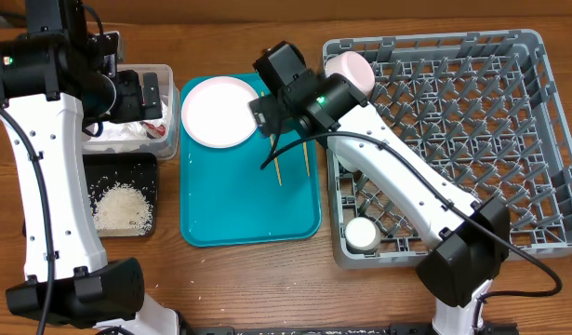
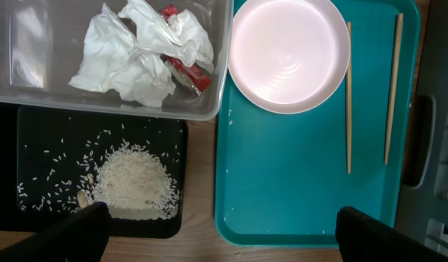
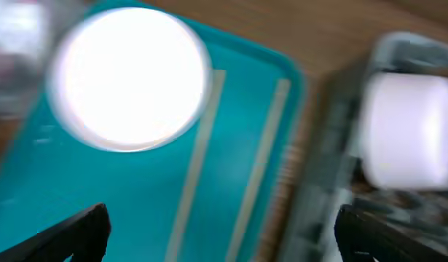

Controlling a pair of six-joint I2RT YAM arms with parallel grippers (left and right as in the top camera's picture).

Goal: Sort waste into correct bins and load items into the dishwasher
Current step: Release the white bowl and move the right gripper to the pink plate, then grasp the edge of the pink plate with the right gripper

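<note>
The pink plate's (image 1: 219, 111) rim on the dish rack side is the part my right gripper will grab next. The opposite edge then stays free to load into the rack.
The pink plate (image 1: 219, 111) and two chopsticks (image 1: 277, 168) lie on the teal tray (image 1: 248, 219). The clear tub (image 1: 165, 140) holds crumpled paper and a red wrapper (image 2: 147, 54). The black tray (image 1: 90, 172) holds rice (image 2: 132, 178). The grey dish rack (image 1: 472, 140) holds a pale bowl (image 1: 351, 70) at its far left corner and a white cup (image 1: 364, 234) at its near left. My left gripper (image 2: 220, 233) is open and empty, high over the tub. My right gripper (image 3: 220, 225) is open and empty above the chopsticks (image 3: 198, 153), between the plate (image 3: 129, 76) and the bowl (image 3: 409, 131); that view is blurred.
The teal tray sits between the two bins and the rack, with bare wood table around them. The right arm stretches over the rack's left side. A second, white bowl partly shows in the rack under the right arm.
</note>
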